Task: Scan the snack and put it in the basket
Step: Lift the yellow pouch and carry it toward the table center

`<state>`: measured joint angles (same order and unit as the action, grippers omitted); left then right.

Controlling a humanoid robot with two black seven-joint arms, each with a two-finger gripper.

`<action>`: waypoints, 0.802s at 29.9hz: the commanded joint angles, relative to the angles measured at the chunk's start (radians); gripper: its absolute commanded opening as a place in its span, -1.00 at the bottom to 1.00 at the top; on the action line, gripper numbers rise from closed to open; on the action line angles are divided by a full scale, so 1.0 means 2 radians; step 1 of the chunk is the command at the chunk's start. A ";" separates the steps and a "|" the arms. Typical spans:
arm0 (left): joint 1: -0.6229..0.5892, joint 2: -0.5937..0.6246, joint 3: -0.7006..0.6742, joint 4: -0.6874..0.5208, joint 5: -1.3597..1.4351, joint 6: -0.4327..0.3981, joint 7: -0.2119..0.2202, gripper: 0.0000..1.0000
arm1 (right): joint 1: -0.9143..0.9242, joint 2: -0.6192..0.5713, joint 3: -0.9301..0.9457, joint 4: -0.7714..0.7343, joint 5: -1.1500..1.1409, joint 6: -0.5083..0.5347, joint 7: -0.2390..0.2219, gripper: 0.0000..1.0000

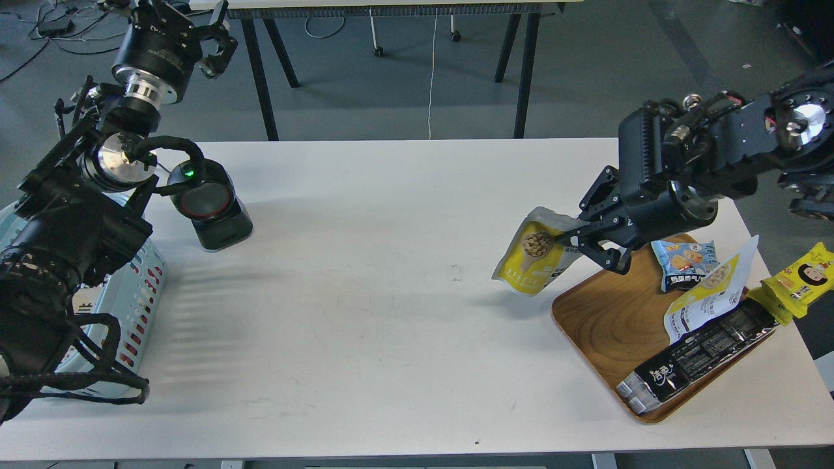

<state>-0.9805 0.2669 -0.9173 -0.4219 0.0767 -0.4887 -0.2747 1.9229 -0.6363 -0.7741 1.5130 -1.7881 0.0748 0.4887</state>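
Note:
The left gripper grabs the yellow pouch [537,245] by its free yellow end [515,267] next, to scan the snack and put it in the basket.
The snack [533,259], a yellow pouch with a picture of beige balls, hangs in the air just left of the wooden tray, above the table. My right gripper [573,238] is shut on its white top edge and holds it up, tilted. The pale blue basket [133,290] stands at the table's left edge, largely hidden behind my left arm. My left gripper [192,36] is raised beyond the table's far left corner, open and empty, far from the snack.
A black scanner [212,207] with a green light stands near the far left. The rectangular wooden tray [606,326] at the right holds a small blue packet [684,264], a white-backed pouch [710,296] and a long black packet [697,359]. A yellow packet [803,279] lies beside it.

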 commanded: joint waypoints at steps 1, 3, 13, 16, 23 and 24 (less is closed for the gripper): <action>-0.004 -0.002 0.000 0.000 0.001 0.000 0.000 1.00 | 0.005 0.042 0.006 -0.023 0.028 -0.001 0.000 -1.00; -0.004 -0.002 0.000 0.000 0.001 0.000 0.000 1.00 | 0.004 0.059 0.013 -0.036 0.043 -0.001 0.000 -1.00; -0.004 -0.005 0.000 0.000 0.001 0.000 -0.001 1.00 | -0.016 0.182 0.032 -0.107 0.122 -0.001 0.000 -1.00; -0.003 -0.007 0.000 0.000 0.001 0.000 -0.001 1.00 | -0.030 0.228 0.031 -0.140 0.124 -0.001 0.000 -0.99; -0.010 -0.031 -0.001 0.000 0.001 0.000 -0.001 1.00 | -0.075 0.291 0.032 -0.216 0.124 -0.001 0.000 -0.99; -0.011 -0.032 0.000 0.000 0.001 0.000 -0.001 1.00 | -0.077 0.295 0.032 -0.219 0.124 -0.001 0.000 -0.99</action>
<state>-0.9941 0.2190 -0.9181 -0.4219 0.0783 -0.4887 -0.2771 1.7938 -0.0791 -0.7112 1.1148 -1.5401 0.0734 0.4887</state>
